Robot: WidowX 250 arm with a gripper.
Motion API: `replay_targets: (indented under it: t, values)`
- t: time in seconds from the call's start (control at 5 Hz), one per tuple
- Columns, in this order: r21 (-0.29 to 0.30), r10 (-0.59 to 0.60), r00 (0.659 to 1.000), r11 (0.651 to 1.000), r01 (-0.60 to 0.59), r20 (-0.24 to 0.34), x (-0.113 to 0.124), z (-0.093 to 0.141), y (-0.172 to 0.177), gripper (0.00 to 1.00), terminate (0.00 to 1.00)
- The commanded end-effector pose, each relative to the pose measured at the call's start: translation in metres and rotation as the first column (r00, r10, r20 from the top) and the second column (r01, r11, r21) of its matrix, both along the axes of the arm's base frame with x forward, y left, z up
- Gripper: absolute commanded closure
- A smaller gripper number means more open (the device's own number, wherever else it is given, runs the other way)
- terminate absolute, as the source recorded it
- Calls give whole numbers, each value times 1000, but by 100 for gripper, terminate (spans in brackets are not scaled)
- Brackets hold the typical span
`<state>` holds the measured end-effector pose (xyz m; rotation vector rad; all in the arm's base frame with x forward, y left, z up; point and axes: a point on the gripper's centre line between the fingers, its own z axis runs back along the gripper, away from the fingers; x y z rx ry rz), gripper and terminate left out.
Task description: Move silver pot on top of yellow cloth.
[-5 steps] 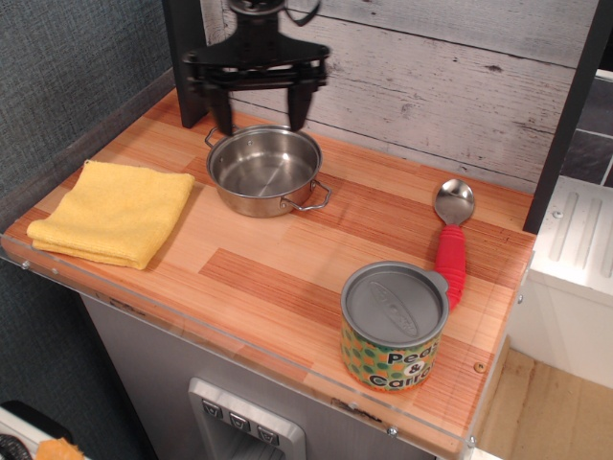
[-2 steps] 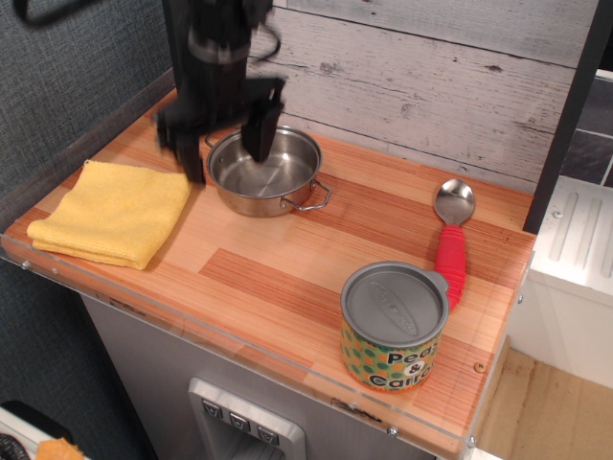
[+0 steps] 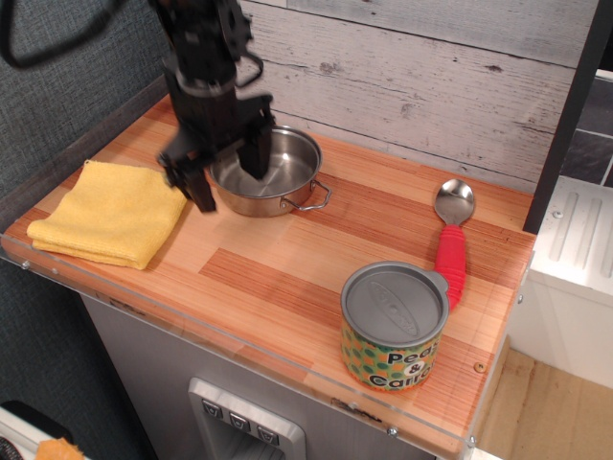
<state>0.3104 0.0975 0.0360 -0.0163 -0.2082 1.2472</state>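
Observation:
The gripper grabs the pot by its rim (image 3: 213, 174) next, to move the silver pot on top of the yellow cloth (image 3: 110, 213).
The silver pot (image 3: 285, 174) stands upright on the wooden counter near the back wall, its right wire handle showing. The yellow cloth (image 3: 110, 213) lies folded at the left edge, a short gap left of the pot. My black gripper (image 3: 231, 187) is open and lowered over the pot's left side. One finger (image 3: 202, 195) is outside the rim between pot and cloth; the other finger (image 3: 257, 158) is inside the pot. The jaws straddle the left rim, and it hides the pot's left handle.
A green-and-orange dotted can with a grey lid (image 3: 393, 326) stands at the front right. A red-handled spoon (image 3: 452, 240) lies at the right. A grey plank wall (image 3: 431, 86) runs behind the counter; a clear lip (image 3: 239, 345) edges the front.
The gripper has moved from above the back of the pot to the left and down, turning so its fingers straddle the pot's left rim. The pot and cloth have not moved.

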Motion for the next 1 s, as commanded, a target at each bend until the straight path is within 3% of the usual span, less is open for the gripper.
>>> replay_targets:
  t: [0.0,0.2,0.8]
  values:
    - [-84,38,999,996,-39,-13,9,-17,6,0,0]
    - [-63,47,999,997,-47,4,9,-17,5,100,0]
    - [-76,48,997,996,-44,55,10,11,5,100,0]
